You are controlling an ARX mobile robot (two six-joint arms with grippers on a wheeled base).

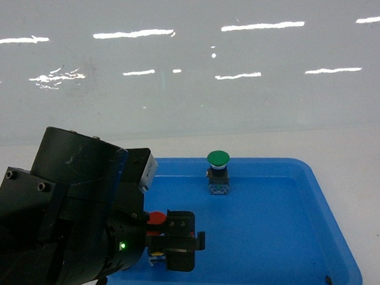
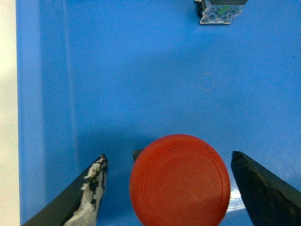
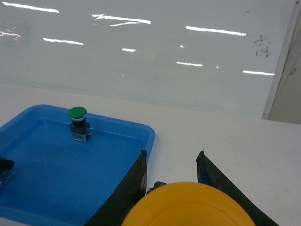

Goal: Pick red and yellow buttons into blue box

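I need to grab the red button by its body under the round red cap point(image 1: 156, 218) next with my left gripper, to put it into the blue box.
The red button point(image 2: 180, 181) stands on the floor of a shallow blue tray point(image 2: 117, 70). My left gripper point(image 2: 169, 156) is open and straddles it, with a blue gap showing on each side of the round red cap. In the head view the red cap point(image 1: 157, 218) peeks out beside the left gripper point(image 1: 164, 239) at the tray's near left. The yellow button point(image 3: 188, 207) fills the bottom of the right wrist view, its cap overlapping both fingers. My right gripper point(image 3: 172, 152) is shut on it over the white table, just right of the tray. The blue box is out of view.
A green-capped button point(image 1: 218, 159) stands upright at the back middle of the tray point(image 1: 281, 240); its clear base point(image 2: 218, 10) shows at the top of the left wrist view. White table point(image 3: 235, 141) surrounds the tray point(image 3: 47, 165). A glossy wall stands behind.
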